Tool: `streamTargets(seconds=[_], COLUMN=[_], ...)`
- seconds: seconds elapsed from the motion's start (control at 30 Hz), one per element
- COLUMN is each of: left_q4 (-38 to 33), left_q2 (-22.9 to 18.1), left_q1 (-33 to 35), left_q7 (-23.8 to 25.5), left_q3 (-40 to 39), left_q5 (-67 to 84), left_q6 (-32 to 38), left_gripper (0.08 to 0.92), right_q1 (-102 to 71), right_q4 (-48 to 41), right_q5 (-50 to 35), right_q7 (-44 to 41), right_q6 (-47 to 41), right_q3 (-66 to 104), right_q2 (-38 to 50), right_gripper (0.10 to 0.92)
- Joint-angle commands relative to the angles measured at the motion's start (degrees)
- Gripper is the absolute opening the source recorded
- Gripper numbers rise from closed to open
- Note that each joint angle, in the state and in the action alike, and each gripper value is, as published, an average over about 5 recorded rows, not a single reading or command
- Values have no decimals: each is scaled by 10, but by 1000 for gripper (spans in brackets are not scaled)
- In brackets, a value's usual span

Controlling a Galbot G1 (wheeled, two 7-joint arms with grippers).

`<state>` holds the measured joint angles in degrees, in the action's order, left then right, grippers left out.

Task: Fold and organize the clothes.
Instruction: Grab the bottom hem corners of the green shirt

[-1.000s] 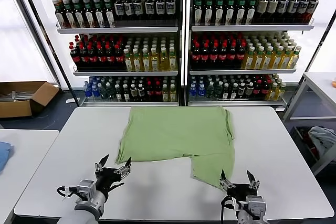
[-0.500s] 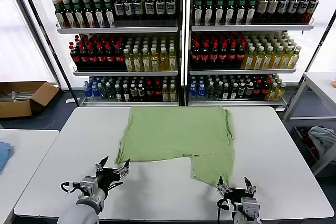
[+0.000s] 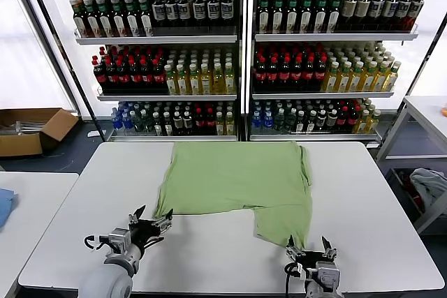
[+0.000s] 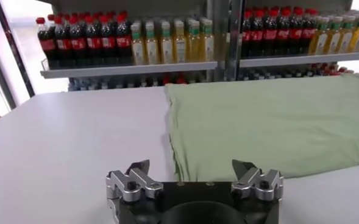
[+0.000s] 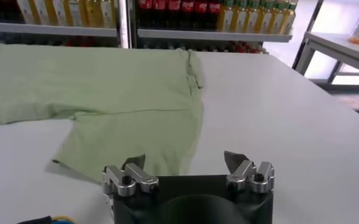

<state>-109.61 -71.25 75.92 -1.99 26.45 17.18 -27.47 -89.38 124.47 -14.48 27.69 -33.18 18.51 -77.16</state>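
Observation:
My left gripper should take the light green shirt (image 3: 237,179) by its corner (image 3: 160,210) opposite the flap next. Then it can fold the shirt over on itself.
A light green shirt (image 3: 237,179) lies spread on the white table (image 3: 363,200), partly folded, with one flap reaching toward the front right. My left gripper (image 3: 151,220) is open near the table's front left, just short of the shirt's near left corner (image 4: 179,173), with nothing between its fingers. My right gripper (image 3: 307,249) is open at the front edge, just in front of the flap's near hem (image 5: 112,167), and holds nothing. The shirt (image 4: 270,122) fills much of the left wrist view, and the flap (image 5: 136,134) lies beyond the right jaws.
Shelves of bottles (image 3: 244,54) stand behind the table. A cardboard box (image 3: 28,130) sits on the floor at the left. Another white table (image 3: 28,200) with something blue on it is at the left. A side table (image 3: 426,123) stands to the right.
Both grippers have moved down toward the table, staying near the shirt, still open. The shirt has not moved.

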Motion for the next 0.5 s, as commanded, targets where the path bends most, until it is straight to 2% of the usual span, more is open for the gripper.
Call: streamTargets(seconds=[0.03, 0.4, 0.5], left_q4=[35, 44, 43], left_q2=[5, 11, 11], left_q1=[-33, -34, -33], left_q7=[3, 13, 16], left_q3=[-10, -17, -19], left_q5=[3, 0, 0], left_q6=[3, 5, 3], left_gripper=[823, 823, 798], right_q1=[2, 14, 15], right_q4=[-8, -33, -36], right_q5=[1, -6, -8], right_q7=[-2, -10, -10], right_q6=[0, 0, 0], right_q3=[-1, -5, -5], right_q2=[-2, -6, -5], right_gripper=[823, 823, 823])
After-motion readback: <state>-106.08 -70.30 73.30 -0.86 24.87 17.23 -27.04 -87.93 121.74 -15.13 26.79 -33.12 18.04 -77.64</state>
